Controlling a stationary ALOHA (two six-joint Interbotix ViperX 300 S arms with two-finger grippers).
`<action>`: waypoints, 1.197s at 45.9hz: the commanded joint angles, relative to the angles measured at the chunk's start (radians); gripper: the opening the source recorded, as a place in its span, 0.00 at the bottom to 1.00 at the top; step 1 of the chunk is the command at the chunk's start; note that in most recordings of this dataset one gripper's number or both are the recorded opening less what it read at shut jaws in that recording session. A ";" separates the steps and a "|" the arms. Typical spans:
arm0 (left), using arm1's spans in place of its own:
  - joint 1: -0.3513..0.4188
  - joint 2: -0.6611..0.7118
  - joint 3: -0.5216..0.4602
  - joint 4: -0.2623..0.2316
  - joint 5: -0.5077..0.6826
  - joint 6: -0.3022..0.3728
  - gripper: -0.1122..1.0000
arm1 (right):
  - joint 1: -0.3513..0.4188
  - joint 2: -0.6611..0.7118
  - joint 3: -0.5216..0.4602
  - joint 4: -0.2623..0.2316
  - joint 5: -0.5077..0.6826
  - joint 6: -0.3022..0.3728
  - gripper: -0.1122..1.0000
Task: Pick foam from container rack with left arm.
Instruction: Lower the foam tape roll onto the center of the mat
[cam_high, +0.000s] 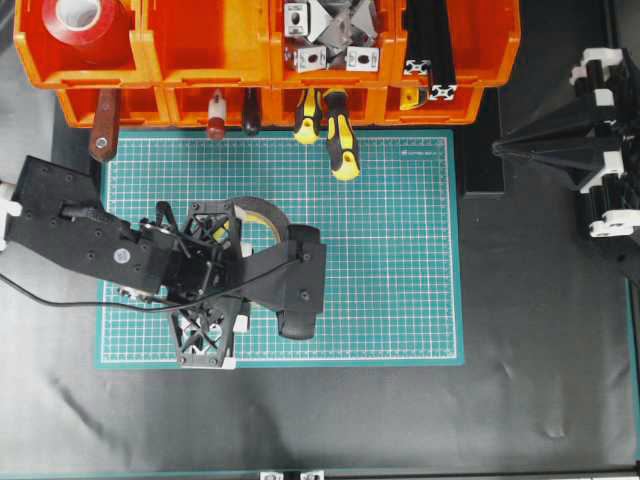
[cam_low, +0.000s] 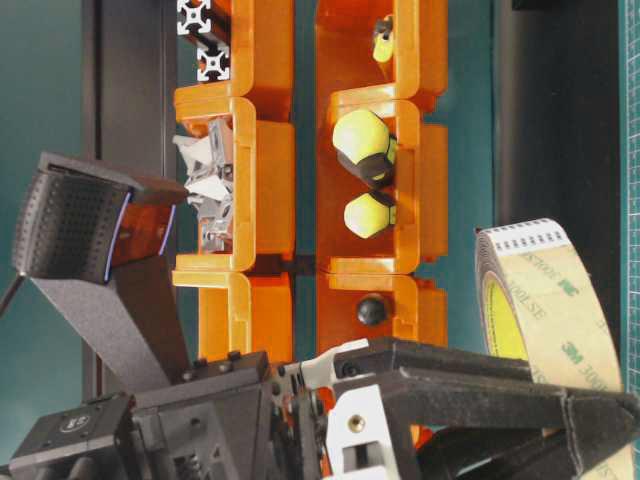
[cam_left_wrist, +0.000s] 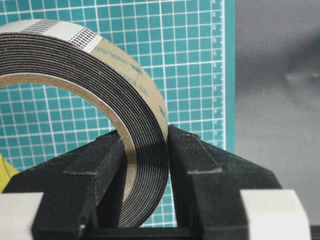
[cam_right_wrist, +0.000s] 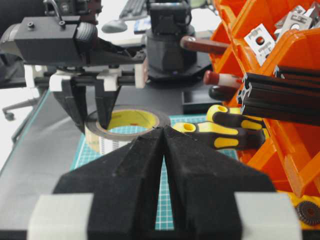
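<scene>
My left gripper releases the foam now, since in the left wrist view the foam (cam_left_wrist: 150, 150) hangs over the green cutting mat.
The foam (cam_left_wrist: 131, 75), a black roll with a cream liner, is clamped by its wall in my left gripper (cam_left_wrist: 145, 145): one finger is inside the ring and one outside. In the overhead view the foam (cam_high: 264, 209) and the left gripper (cam_high: 243, 228) are over the green cutting mat (cam_high: 400, 260), in front of the orange container rack (cam_high: 200, 45). The right wrist view shows the foam (cam_right_wrist: 131, 120) held tilted above the mat. My right gripper (cam_right_wrist: 163, 130) is shut and empty at the far right (cam_high: 500, 148).
A red tape roll (cam_high: 85, 20) sits in the rack's far-left bin. Metal brackets (cam_high: 330, 35) and black profiles (cam_high: 430, 45) fill other bins. Yellow-black screwdriver handles (cam_high: 340, 135) and other tool handles (cam_high: 104, 130) stick out of the front row over the mat's far edge.
</scene>
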 joint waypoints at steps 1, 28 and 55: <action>0.006 -0.018 -0.015 0.003 -0.003 0.015 0.31 | 0.002 0.008 -0.020 0.003 -0.006 0.002 0.10; 0.028 -0.061 0.040 0.003 0.017 0.086 0.92 | 0.002 0.005 -0.020 0.003 -0.003 0.002 0.10; 0.009 -0.308 0.155 0.003 -0.149 0.077 0.91 | 0.002 0.003 -0.021 0.003 -0.002 0.002 0.10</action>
